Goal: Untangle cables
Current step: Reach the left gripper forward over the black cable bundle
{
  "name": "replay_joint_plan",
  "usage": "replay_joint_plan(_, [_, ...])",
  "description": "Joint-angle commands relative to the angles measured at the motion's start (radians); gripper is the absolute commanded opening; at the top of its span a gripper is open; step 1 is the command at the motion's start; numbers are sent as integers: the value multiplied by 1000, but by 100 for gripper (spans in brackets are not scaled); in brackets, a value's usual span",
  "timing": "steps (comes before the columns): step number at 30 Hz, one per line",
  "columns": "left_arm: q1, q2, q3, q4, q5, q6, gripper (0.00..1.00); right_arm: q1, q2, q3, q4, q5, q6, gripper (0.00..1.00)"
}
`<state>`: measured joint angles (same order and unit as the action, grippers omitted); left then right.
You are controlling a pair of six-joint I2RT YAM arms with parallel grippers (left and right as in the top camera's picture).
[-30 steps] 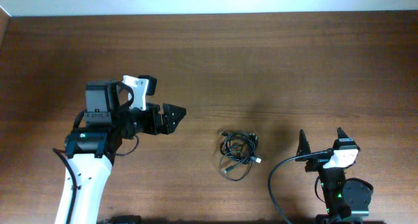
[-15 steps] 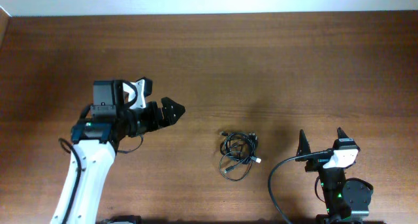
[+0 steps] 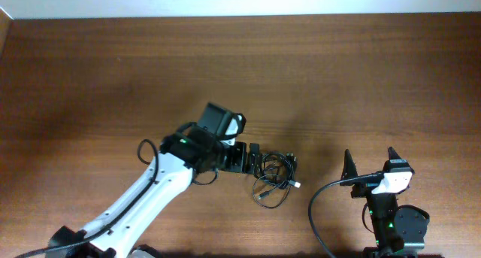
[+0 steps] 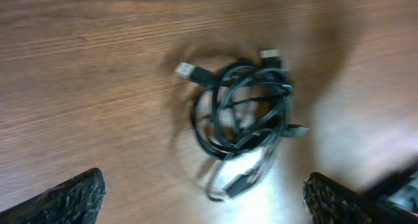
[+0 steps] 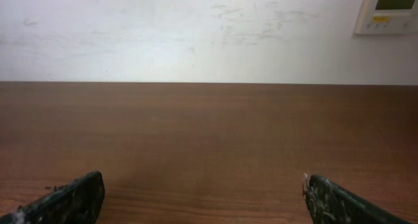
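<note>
I will next use my left gripper to grab the cables by the looped wires at the bundle's edge (image 3: 263, 171) (image 4: 223, 147) nearest that gripper. The plugs will stay free for my right gripper to untangle.
The cables (image 3: 275, 177) lie in one small tangled bundle of thin black wires on the wooden table, with a white tip at the lower right. In the left wrist view the cables (image 4: 243, 113) show as looped wires with silver plugs at the top. My left gripper (image 3: 254, 160) is open, at the bundle's left edge and over it; its fingertips (image 4: 202, 198) stand wide apart on either side of the bundle. My right gripper (image 3: 370, 162) is open and empty at the front right, apart from the cables. Its view (image 5: 202, 194) shows table, wall and a white device with a dark screen at the top right.
A thicker black arm cable (image 3: 319, 205) loops on the table just left of the right arm's base. A white wall (image 5: 196, 34) stands behind the table's far edge.
My left arm has swung right and down from the table's left side until its gripper is at the cable bundle. The right arm and the cables have not moved.
</note>
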<state>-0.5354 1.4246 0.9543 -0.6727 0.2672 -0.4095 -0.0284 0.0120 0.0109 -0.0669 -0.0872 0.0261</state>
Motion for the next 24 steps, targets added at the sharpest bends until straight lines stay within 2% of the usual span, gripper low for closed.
replay_joint_plan(1, [-67,58,11,4,-189,-6,99,-5,-6,-5,-4,-6,4,98])
replay_joint_plan(5, [-84,158,11,38,-209,-25,99,-5,-6,-5,-4,-6,4,98])
replay_joint_plan(7, [-84,199,11,66,-208,-79,99,-5,-6,-5,-4,-6,4,98])
replay_joint_plan(8, [-84,216,11,71,-204,-121,97,-5,-6,-5,-4,-6,4,98])
replay_joint_plan(10, [-84,240,11,76,-182,-145,87,-5,-6,-5,-4,-6,4,98])
replay_joint_plan(14, [-91,245,11,112,-72,-143,91,-5,-6,-5,-4,-6,4,98])
replay_joint_plan(20, [-180,245,11,203,-69,-143,91,-5,-6,-5,-4,-6,4,98])
replay_joint_plan(23, [-220,245,11,222,-77,-144,76,-5,-6,-5,-4,-6,4,98])
replay_joint_plan(24, [-232,245,11,223,-76,-144,62,-5,-6,-5,-4,-6,4,98])
